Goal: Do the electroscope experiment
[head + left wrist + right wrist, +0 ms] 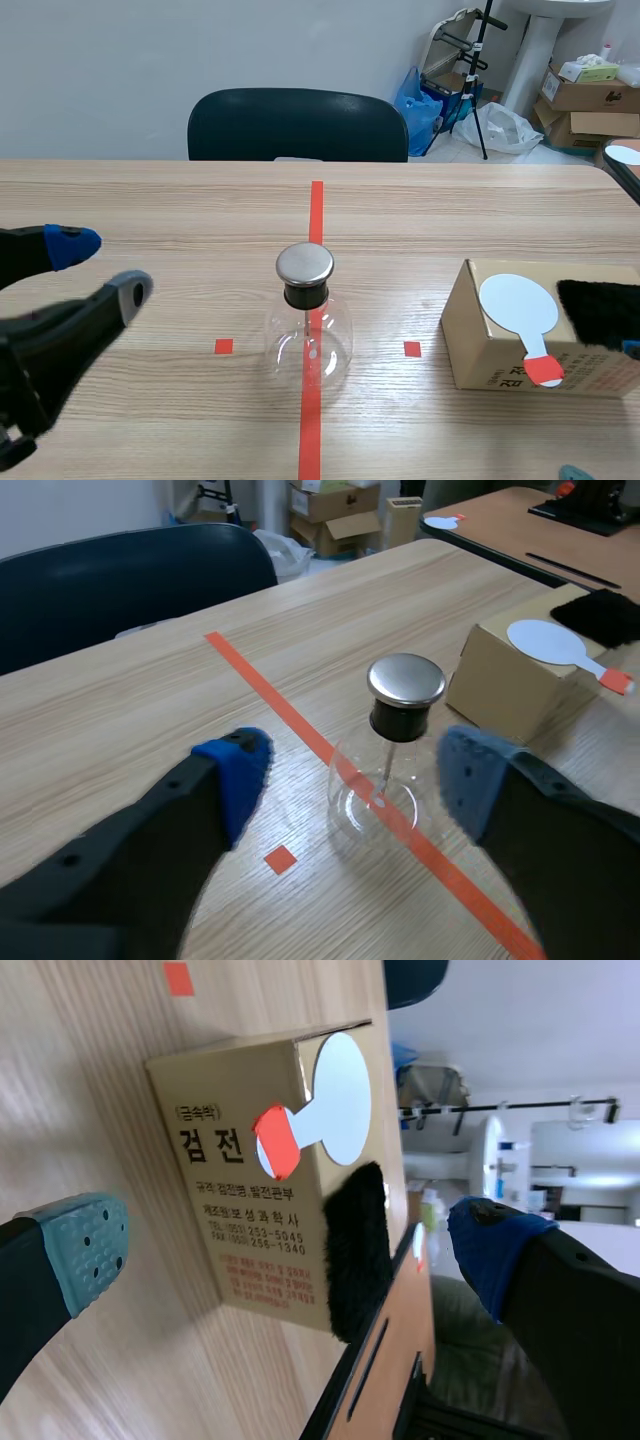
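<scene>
My right gripper needs to grab the paddle next by the red handle (543, 369), because the handle sticks out past the edge of the box while the white disc (518, 303) lies flat on top.
The electroscope, a clear glass flask (308, 335) with a round metal cap (304, 264), stands upright on the red tape line at the table's middle. My left gripper (105, 267) hovers open to its left; in the left wrist view the flask (385, 790) sits ahead, between the spread fingers of the gripper (352, 775), untouched. A cardboard box (500, 350) stands at the right. On it lie a white round paddle (518, 303) with a red handle and a black fur cloth (600, 310). My right gripper (290, 1248) is open, turned sideways, facing the box (200, 1180), paddle (335, 1090) and fur (355, 1250).
A dark chair (297, 125) stands behind the table's far edge. Cartons and bags (585, 95) lie on the floor at the back right. A second tabletop with another white paddle (625, 155) adjoins the right edge. Small red tape squares (223, 346) flank the flask.
</scene>
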Controlling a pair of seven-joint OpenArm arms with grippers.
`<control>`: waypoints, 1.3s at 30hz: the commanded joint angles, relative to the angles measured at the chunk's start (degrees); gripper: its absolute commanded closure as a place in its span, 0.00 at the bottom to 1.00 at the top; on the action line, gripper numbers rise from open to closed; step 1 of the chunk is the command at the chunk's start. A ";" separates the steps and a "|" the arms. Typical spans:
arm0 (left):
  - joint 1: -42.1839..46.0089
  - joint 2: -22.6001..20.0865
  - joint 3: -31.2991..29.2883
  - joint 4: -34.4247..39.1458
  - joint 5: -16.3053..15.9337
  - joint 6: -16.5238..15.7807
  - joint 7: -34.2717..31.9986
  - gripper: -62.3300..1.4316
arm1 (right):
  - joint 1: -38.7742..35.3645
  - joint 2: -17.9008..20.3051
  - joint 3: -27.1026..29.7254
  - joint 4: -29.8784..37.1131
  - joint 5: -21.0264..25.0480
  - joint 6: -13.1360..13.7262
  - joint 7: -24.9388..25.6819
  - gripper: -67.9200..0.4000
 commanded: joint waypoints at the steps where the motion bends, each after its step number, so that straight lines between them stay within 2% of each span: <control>1: -0.17 0.15 0.07 1.05 -0.83 0.07 -1.09 0.04 | 2.21 0.33 -0.48 -1.88 -0.76 -2.62 -0.07 0.00; 2: -0.17 0.13 0.07 1.05 -0.83 0.09 -1.31 0.00 | 3.15 0.31 -1.22 -3.48 -1.53 -4.00 -0.28 0.00; 9: -0.17 0.13 0.07 1.05 -0.79 0.13 -1.25 0.00 | 8.94 0.31 -5.64 -11.63 -4.66 -12.94 -2.25 0.00; 16: -0.17 0.13 0.07 1.05 -0.79 0.13 -1.25 0.00 | 15.32 0.31 -9.88 -17.79 -7.48 -15.50 -7.56 0.00; 20: -0.17 0.13 0.07 1.05 -0.79 0.13 -1.25 0.00 | 18.58 0.31 -11.80 -20.90 -7.69 -19.04 -8.83 0.00; 27: -0.17 0.15 0.07 1.05 -0.79 0.13 -1.25 0.00 | 22.86 0.31 -14.03 -24.68 -9.03 -19.65 -12.37 0.00; 31: -0.17 0.15 0.07 1.05 -0.79 0.13 -1.25 0.00 | 23.52 0.31 -14.01 -24.68 -10.01 -19.82 -12.50 0.00; 35: -0.17 0.13 0.07 1.05 -0.79 0.13 -1.25 0.00 | 24.39 0.31 -14.01 -24.68 -10.29 -22.01 -12.52 0.00; 39: -0.17 0.13 0.07 1.05 -0.79 0.13 -1.22 0.00 | 24.59 0.33 -14.01 -24.68 -10.56 -22.21 -12.87 0.00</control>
